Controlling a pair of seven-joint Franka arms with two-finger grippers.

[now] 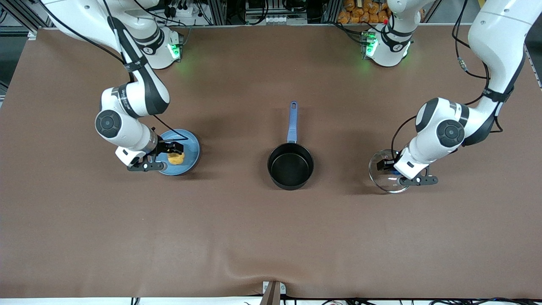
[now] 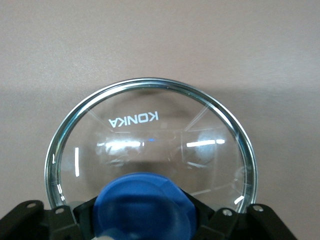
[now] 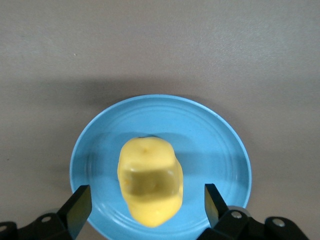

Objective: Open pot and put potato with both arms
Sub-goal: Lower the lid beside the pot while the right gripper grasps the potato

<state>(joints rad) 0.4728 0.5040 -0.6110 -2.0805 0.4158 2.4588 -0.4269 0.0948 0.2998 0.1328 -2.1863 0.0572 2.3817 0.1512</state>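
I should lower my right gripper about 4 cm toward the potato [image 3: 150,180] on the plate [image 3: 210,150] first. My right fingers are on either side of it in the right wrist view, but they are still too high to grasp it well if I closed now.
The black pot [image 1: 290,166] stands open and empty mid-table, its blue handle [image 1: 292,123] pointing toward the robots' bases. The potato [image 1: 175,158] lies on the light-blue plate [image 1: 190,144] toward the right arm's end. My right gripper [image 1: 171,151] is low over the plate, open. In the right wrist view the gripper [image 3: 147,200] has one finger on each side of the potato [image 3: 150,180], with gaps. My left gripper [image 1: 391,167] is shut on the blue knob [image 2: 145,205] of the glass lid [image 1: 387,173], low at the table toward the left arm's end.
The brown table mat [image 1: 271,237] stretches wide toward the front camera. The lid [image 2: 150,135] lies well apart from the pot, and the plate [image 3: 210,135] is equally apart toward the right arm's end. The arm bases [image 1: 385,46] stand along the back edge.
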